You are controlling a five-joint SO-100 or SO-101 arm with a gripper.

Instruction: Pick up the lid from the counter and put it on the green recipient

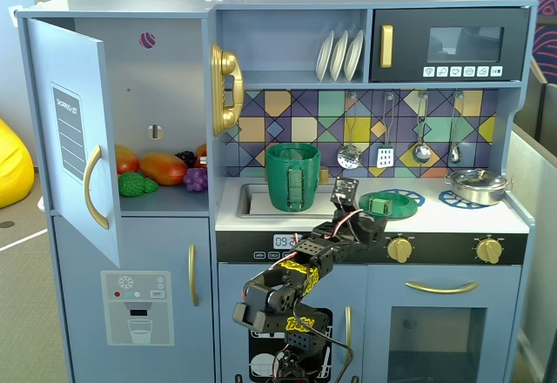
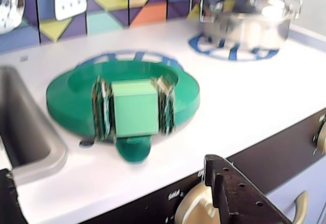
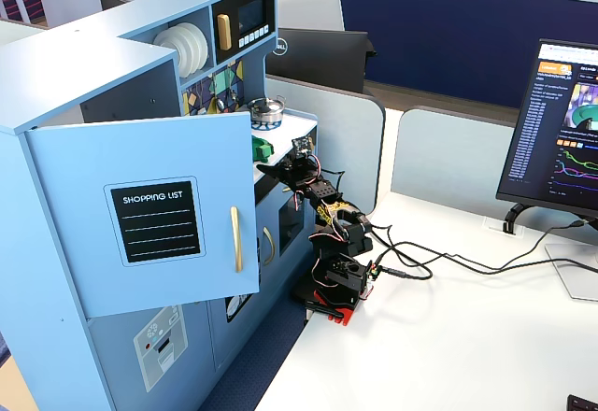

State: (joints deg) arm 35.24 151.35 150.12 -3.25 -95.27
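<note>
My gripper will next take hold of the dark-green lid by its light-green knob to put the lid on the tall green pot.
The dark-green lid lies flat on the left blue burner ring of the white counter, right of the sink. In the wrist view the lid fills the middle, its light-green knob facing me. The tall green pot stands in the sink, left of the lid, mouth open. My gripper is open and empty at the counter's front edge, just short of the lid. In the wrist view the gripper has its fingers spread wide on either side below the lid. It also shows in a fixed view.
A shiny silver pot sits on the right burner ring, also in the wrist view. The recessed sink lies left of the lid. Utensils hang on the back wall. Gold stove knobs sit below the counter edge. The fridge door stands open.
</note>
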